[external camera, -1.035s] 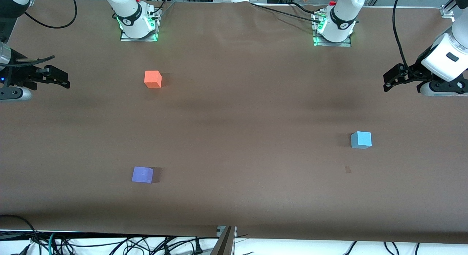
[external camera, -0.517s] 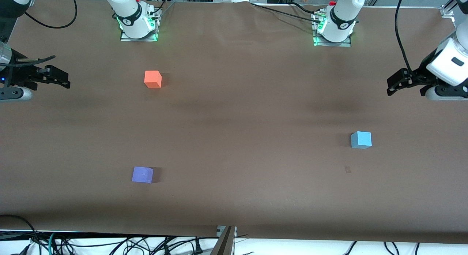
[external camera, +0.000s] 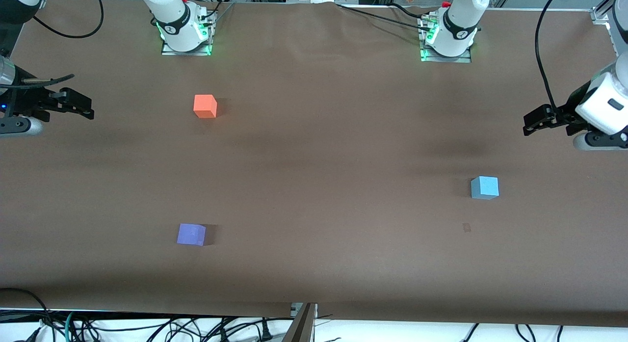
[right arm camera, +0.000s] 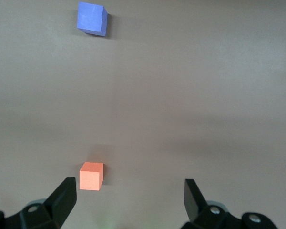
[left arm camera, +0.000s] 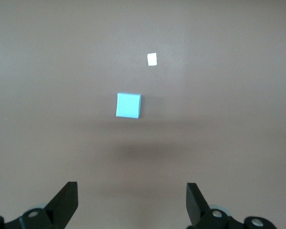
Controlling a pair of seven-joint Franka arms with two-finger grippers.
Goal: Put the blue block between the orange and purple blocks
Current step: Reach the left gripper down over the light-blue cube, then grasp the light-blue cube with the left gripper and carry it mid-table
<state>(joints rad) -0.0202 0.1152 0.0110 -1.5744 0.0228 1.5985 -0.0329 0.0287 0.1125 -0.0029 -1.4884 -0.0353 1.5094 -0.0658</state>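
The blue block has to go between the orange and purple blocks. My left gripper needs to grab it by its opposite sides next.
The blue block sits on the brown table toward the left arm's end; it also shows in the left wrist view. The orange block sits near the right arm's base, and the purple block lies nearer the front camera than it. Both show in the right wrist view, orange and purple. My left gripper is open and empty, up in the air at the left arm's end, apart from the blue block. My right gripper is open and empty, waiting at the right arm's end.
A small pale mark lies on the table a little nearer the front camera than the blue block; it also shows in the left wrist view. Cables hang past the table's front edge.
My left gripper has moved lower in the front view, toward the blue block's side of the table. The right arm and all three blocks have not moved.
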